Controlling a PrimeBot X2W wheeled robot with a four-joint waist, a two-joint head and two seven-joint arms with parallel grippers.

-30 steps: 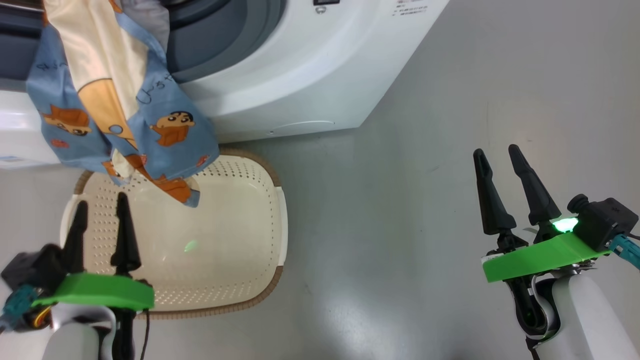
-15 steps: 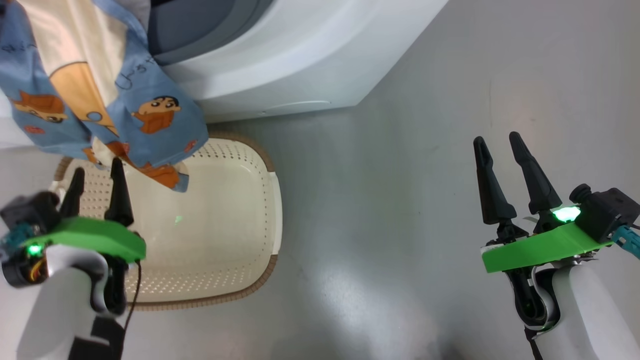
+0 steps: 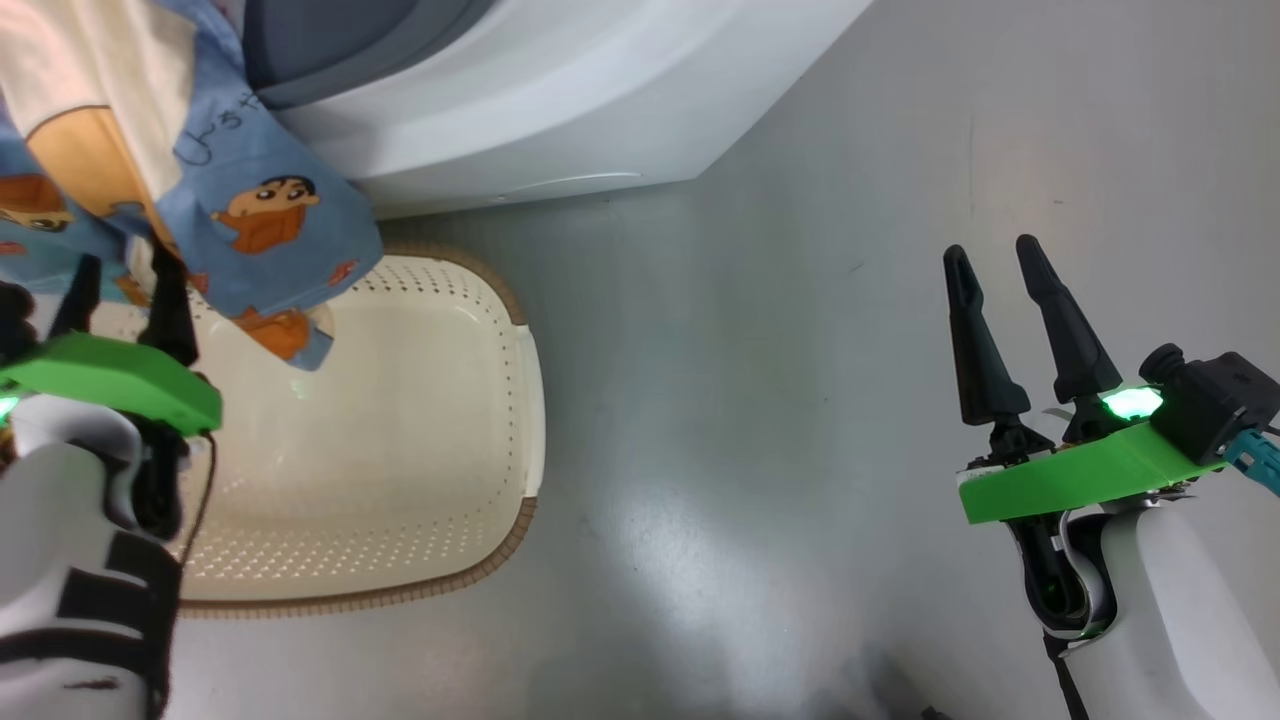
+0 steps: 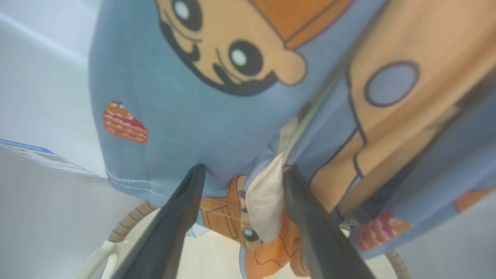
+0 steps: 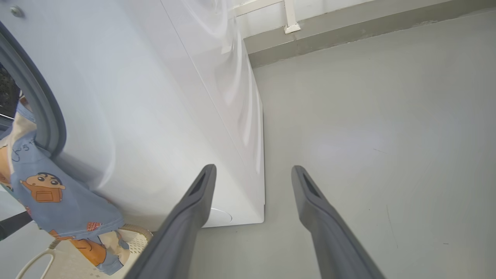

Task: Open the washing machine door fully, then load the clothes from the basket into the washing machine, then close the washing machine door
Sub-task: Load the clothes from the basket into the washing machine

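Note:
I should load the clothes (image 3: pixel 250 215), which hang slack over the basket. I should next grab them by the hanging hem (image 3: pixel 154 258) between the fingers of my left gripper.
The light-blue cartoon-print clothes (image 3: pixel 250 215) hang out of the washing machine (image 3: pixel 560 100) mouth, down over its grey gasket (image 3: pixel 330 50) and the cream basket (image 3: pixel 530 400). My left gripper (image 3: pixel 125 275) is open at the cloth's lower edge. In the left wrist view the left gripper (image 4: pixel 244 170) has the hanging hem of the clothes (image 4: pixel 193 116) right at its fingertips, and nothing is pinched. My right gripper (image 3: pixel 990 250) stands open over bare floor at the right, holding nothing. The washing machine door is out of view.
The basket's bowl looks bare of fabric. In the right wrist view the right gripper (image 5: pixel 254 170) points past the washing machine (image 5: pixel 155 116) corner toward grey floor and a wall skirting (image 5: pixel 348 35). The clothes (image 5: pixel 50 193) and basket (image 5: pixel 135 236) lie at its lower left.
The head camera has shifted, sliding the scene left and up. My left gripper has moved forward and down to the cloth's hanging hem. The right gripper has barely moved.

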